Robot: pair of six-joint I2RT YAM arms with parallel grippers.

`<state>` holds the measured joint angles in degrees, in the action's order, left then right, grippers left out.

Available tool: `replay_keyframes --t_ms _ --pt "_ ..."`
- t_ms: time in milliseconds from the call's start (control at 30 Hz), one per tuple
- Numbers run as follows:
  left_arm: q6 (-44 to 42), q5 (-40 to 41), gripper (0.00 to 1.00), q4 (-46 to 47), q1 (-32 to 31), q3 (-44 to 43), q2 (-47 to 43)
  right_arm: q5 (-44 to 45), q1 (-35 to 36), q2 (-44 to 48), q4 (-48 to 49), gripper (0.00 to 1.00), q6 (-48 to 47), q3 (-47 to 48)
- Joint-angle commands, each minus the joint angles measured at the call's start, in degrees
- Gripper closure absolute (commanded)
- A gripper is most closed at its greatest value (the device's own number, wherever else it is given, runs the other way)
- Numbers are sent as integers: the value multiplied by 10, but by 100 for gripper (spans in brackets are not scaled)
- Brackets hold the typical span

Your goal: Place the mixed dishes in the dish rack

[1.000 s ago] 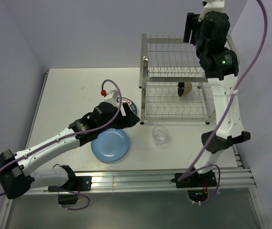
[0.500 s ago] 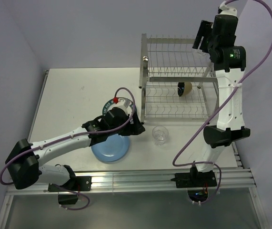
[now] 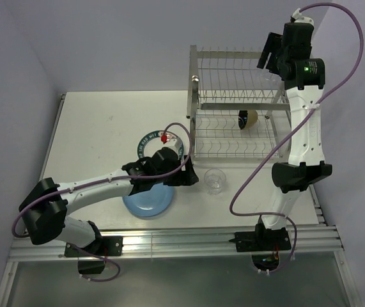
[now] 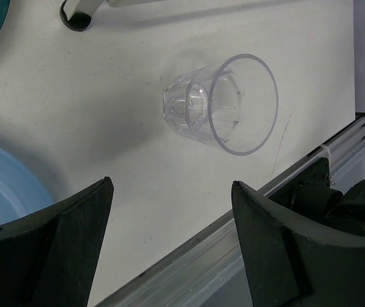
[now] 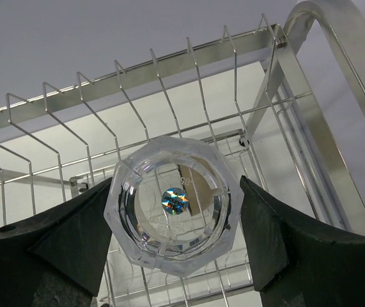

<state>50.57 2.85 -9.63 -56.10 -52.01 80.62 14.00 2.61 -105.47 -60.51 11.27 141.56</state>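
The second clear glass is over the shelf wires inside the rack's wires and would end on the top shelf. My right gripper opens now.
My left gripper [image 3: 190,179] is open and empty, just left of a clear glass [image 3: 215,181] that stands on the table. In the left wrist view the glass [image 4: 220,105] lies beyond the open gripper [image 4: 172,185]. The light-blue plate [image 3: 147,197] lies under my left arm, and the white plate with the teal lettered rim [image 3: 149,137] is behind it. My right gripper [image 5: 176,192] is shut on the second clear glass [image 5: 174,208], its base towards the camera, above the top shelf of the dish rack [image 3: 233,67]. The small tan bowl [image 3: 247,119] sits on the lower shelf.
The rack's front foot [image 4: 77,18] stands on the table near the glass. The metal rail at the table's near edge [image 4: 233,230] runs well in front of my left fingers. The rack's upright wire prongs [image 5: 131,96] and corner post [image 5: 335,96] surround the held glass.
My left gripper has moved right over the blue plate to beside the table glass. My right arm has moved down over the rack's top shelf.
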Motion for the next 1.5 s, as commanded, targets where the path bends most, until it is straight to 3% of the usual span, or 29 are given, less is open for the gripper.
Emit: replay_keyframes --t_ms 0,67,100,133,200,233,267,667,1000,1200,1367,1400,1467 --pt "1 8 19 19 -3 -41 17 5 -5 -12 -20 90 8 20" --pt "1 8 19 18 -3 -49 30 4 -5 -16 -20 82 6 20" --pt "1 6 18 20 -3 -55 32 3 -5 -18 -20 65 6 19" --pt "1 5 18 21 -3 -57 35 3 -5 -18 -19 56 5 20" --pt "1 1 18 22 -3 -63 45 2 -5 -14 -15 20 6 18" --pt "1 0 17 26 -3 -64 52 2 -5 -11 -13 6 5 18" --pt "2 -1 16 28 -3 -65 55 2 -5 -10 -8 1 4 17" --pt "12 1 16 51 -3 -87 118 21 11 67 24 0 -1 6" --pt "6 18 20 42 -4 -137 191 184 193 192 32 0 -20 -91" --pt "-5 48 30 2 -20 -179 235 243 277 280 37 0 10 -203" --pt "-1 51 60 7 -32 -173 250 257 317 353 32 0 41 -277" --pt "1 51 72 8 -33 -171 249 259 322 361 26 0 46 -284" --pt "4 51 86 13 -35 -159 240 258 330 389 9 0 69 -313"
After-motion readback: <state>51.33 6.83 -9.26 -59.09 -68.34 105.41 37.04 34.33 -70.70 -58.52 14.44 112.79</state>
